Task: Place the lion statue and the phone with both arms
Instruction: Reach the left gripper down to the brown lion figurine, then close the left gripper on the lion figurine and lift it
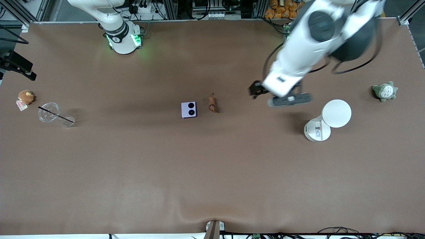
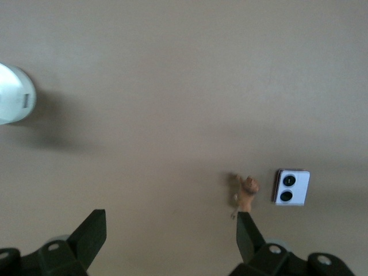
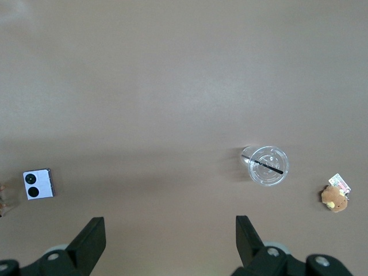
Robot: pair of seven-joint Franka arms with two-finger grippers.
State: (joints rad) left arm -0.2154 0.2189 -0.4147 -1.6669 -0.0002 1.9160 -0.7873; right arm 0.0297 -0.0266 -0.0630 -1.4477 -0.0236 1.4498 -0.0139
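Observation:
Next, my left gripper grabs the lion statue by its slim body (image 1: 212, 102) just behind the maned head (image 1: 213, 108) to place the statue.
The lion statue (image 1: 212, 103) is a tiny reddish-brown figurine at mid-table. The pale-lavender phone (image 1: 189, 110) lies flat beside it toward the right arm's end, its two black circles facing up. My left gripper (image 1: 289, 99) hangs open and empty over bare table between the lion and a white stand. In the left wrist view, the lion (image 2: 248, 192) and phone (image 2: 292, 187) lie past the open left gripper (image 2: 169, 230). My right gripper (image 3: 169, 230) is open and empty, high over the table; the right wrist view shows the phone (image 3: 39, 184). In the front view that gripper is partly in sight at the left edge.
A white round-topped stand (image 1: 328, 120) stands toward the left arm's end, with a grey-green plush (image 1: 384, 91) further toward that end. A clear cup with a straw (image 1: 53, 114) and a round brown plush (image 1: 25, 97) sit at the right arm's end.

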